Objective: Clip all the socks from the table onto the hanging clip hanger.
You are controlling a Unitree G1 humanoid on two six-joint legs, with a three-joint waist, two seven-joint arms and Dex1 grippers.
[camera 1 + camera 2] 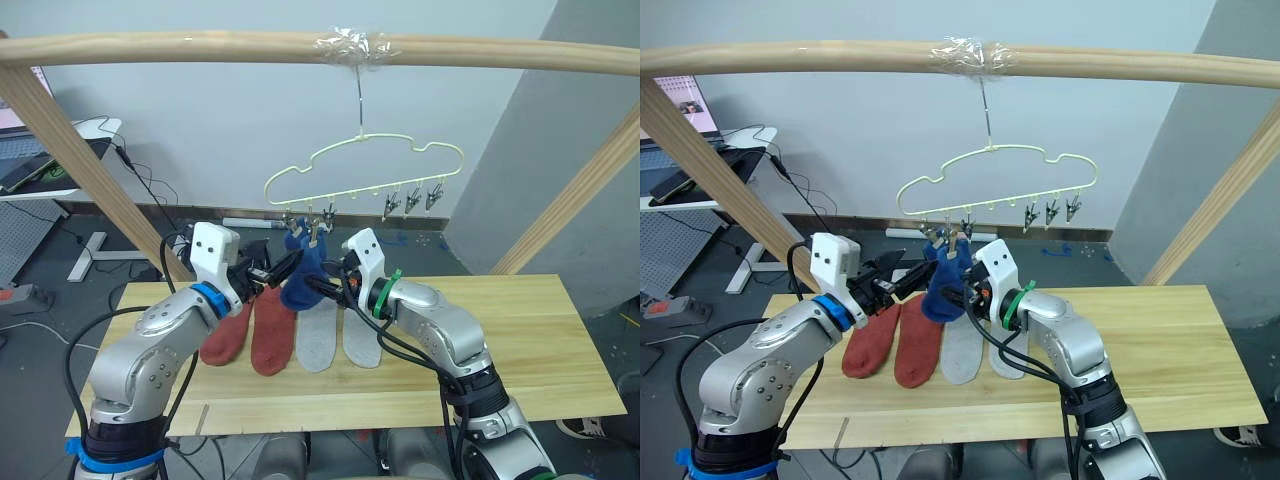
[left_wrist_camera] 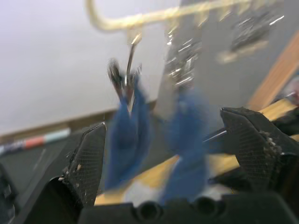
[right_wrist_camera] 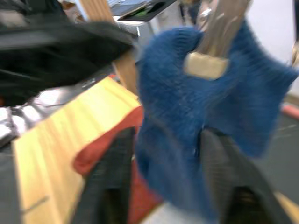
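Observation:
My left gripper is about to grab the metal clip by its handles, so the clip's gripping end stays free to take a grey sock.
The clip hanger (image 1: 340, 152) hangs by its hook from the wooden pole. Two blue socks (image 2: 126, 135) (image 2: 187, 140) hang from its leftmost clips. My left gripper (image 1: 275, 268) is open just left of them, its fingers spread on either side of the socks in the left wrist view. From the right, my right gripper (image 1: 325, 288) has its fingers (image 3: 219, 172) on both sides of one clipped blue sock (image 3: 187, 116). On the table (image 1: 520, 340) lie two rust-red socks (image 1: 228, 335) (image 1: 272, 338) and two light grey socks (image 1: 318, 335) (image 1: 360, 342) side by side.
Three bare clips (image 1: 410, 200) hang at the hanger's right end. The thick wooden pole frame (image 1: 200, 47) spans overhead, with slanted posts at both sides. A desk with cables (image 1: 60, 170) stands behind at the left. The right half of the tabletop is bare.

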